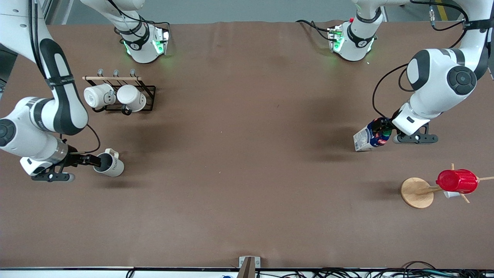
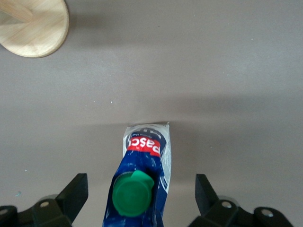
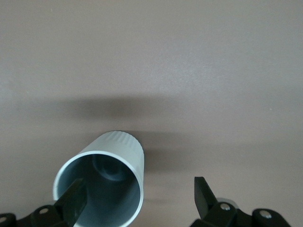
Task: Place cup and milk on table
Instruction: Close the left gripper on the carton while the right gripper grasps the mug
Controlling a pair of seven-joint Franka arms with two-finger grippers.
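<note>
The right gripper needs to go lower before it closes on the cream-white cup, because its fingers only reach the cup's opening and stop short of the cup's side (image 1: 106, 173) (image 3: 138, 163).
The cream-white cup (image 1: 110, 164) with a dark inside stands on the brown table (image 1: 247, 162) near the right arm's end. My right gripper (image 1: 88, 160) is just over its rim and open. In the right wrist view one finger (image 3: 73, 202) is inside the cup's (image 3: 110, 182) mouth and the other is outside; the gripper (image 3: 139, 189) does not clamp the wall. The milk (image 1: 368, 137) stands on the table near the left arm's end. My left gripper (image 1: 383, 133) is open over its top. In the left wrist view the gripper (image 2: 141, 187) straddles the green-capped milk (image 2: 147, 151) without touching it.
A black wire rack (image 1: 148, 94) with two bright white mugs (image 1: 115, 97) stands farther from the front camera than the cup. A wooden stand (image 1: 417, 192) carrying a red plastic cup (image 1: 457, 180) is nearer to the front camera than the milk; its round base shows in the left wrist view (image 2: 33, 26).
</note>
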